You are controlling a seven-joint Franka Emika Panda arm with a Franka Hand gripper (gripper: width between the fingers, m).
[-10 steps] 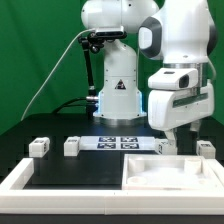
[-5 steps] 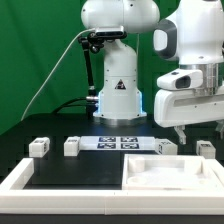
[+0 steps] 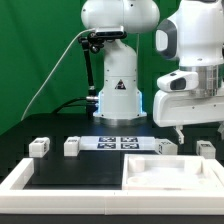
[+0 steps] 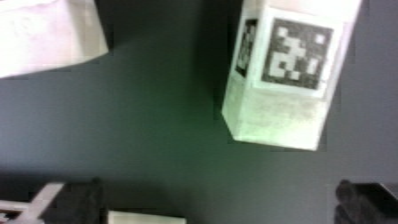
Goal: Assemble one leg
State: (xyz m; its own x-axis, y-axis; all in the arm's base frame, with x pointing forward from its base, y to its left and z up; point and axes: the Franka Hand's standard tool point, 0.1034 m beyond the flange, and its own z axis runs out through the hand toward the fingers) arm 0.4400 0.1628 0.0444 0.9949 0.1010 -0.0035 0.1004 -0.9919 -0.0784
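My fingers are still short of the leg and would miss it now, so it is too early to close. My gripper should move down about 4 cm and about 2 cm across toward the leg first.
Several small white legs with black-and-white tags stand on the black table: two at the exterior view's left [image 3: 39, 146] [image 3: 72, 146] and two at its right [image 3: 168, 146] [image 3: 206, 149]. The large white tabletop [image 3: 170, 172] lies in front of the right pair. My gripper [image 3: 184, 131] hangs above the table near the rightmost leg, not touching it. In the wrist view one tagged leg [image 4: 285, 75] lies ahead of the gripper [image 4: 214, 205]. The dark fingertips [image 4: 63, 200] stand wide apart with nothing gripped between them.
The marker board [image 3: 120, 142] lies flat in the middle, in front of the robot base. A white raised frame [image 3: 20, 180] runs along the front left. Another white piece [image 4: 45, 40] shows in a corner of the wrist view, and a small white edge [image 4: 151, 217] near one finger.
The arm has swung toward the exterior view's right, carrying the gripper from between the two right legs toward the rightmost leg. The legs have not moved.
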